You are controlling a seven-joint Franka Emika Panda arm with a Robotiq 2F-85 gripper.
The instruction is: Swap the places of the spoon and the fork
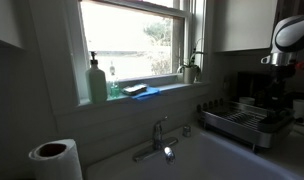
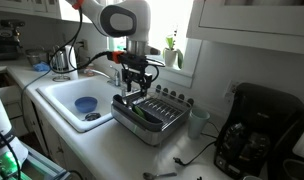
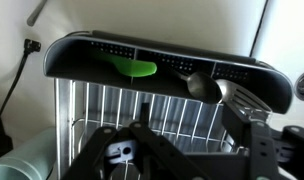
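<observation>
My gripper should next grab the fork point(image 3: 244, 97) by its exposed tined head to lift it out for the swap. The fork's handle should stay free.
A dish rack point(image 2: 162, 128) stands on the counter beside the sink; it also shows in an exterior view point(image 1: 247, 122). In the wrist view its dark utensil holder point(image 3: 92, 52) runs across the top. A spoon point(image 3: 202, 87) and a fork point(image 3: 244, 97) lean out of the holder side by side at the right, with a green utensil point(image 3: 132, 68) to their left. My gripper point(image 3: 192, 125) is open and empty, hovering well above the rack's wire floor point(image 2: 134, 88).
A white sink point(image 2: 62, 92) holds a blue bowl point(image 2: 85, 104). A black coffee maker point(image 2: 257, 135) stands past the rack. The faucet point(image 1: 157, 135), a paper towel roll point(image 1: 54, 158) and a soap bottle point(image 1: 97, 80) are near the window.
</observation>
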